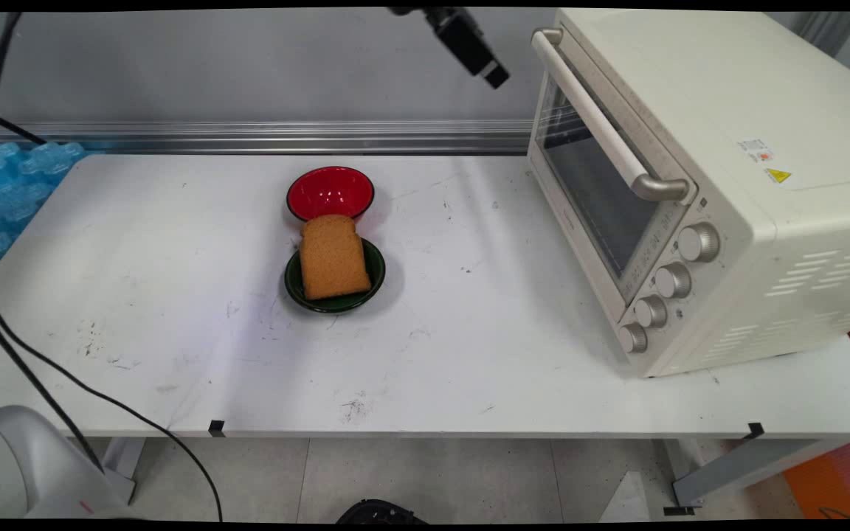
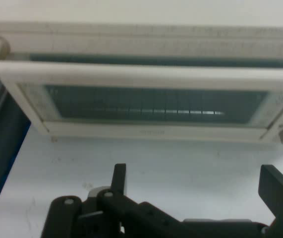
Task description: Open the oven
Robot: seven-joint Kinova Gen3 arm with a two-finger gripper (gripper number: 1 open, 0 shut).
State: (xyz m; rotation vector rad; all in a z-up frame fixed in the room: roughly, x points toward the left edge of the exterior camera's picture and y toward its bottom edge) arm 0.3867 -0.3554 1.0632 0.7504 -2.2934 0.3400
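Observation:
The shut glass door [image 1: 597, 181] is to be pulled open, so the robot's gripper needs to close and hook its fingers behind the white handle bar [image 1: 586, 108] next.
My gripper [image 1: 495, 74] hangs high at the top of the main view, just left of the cream toaster oven [image 1: 698, 184] and level with the upper end of its door handle [image 1: 602, 125]. In the hand view the gripper [image 2: 197, 184] is open, nothing between its fingers [image 2: 119, 179], and it faces the oven's shut glass door [image 2: 156, 104] with the handle [image 2: 146, 75] across it. A slice of brown bread [image 1: 333, 257] lies on a dark green dish [image 1: 375, 274] mid-table, far below the gripper. A red bowl [image 1: 330, 192] stands empty right behind the dish.
The oven has several knobs [image 1: 672, 280] down its front right side. A metal rail [image 1: 263, 136] runs along the table's back edge. Blue wrap [image 1: 12, 192] lies off the left end. Black cables [image 1: 41, 376] hang at the left.

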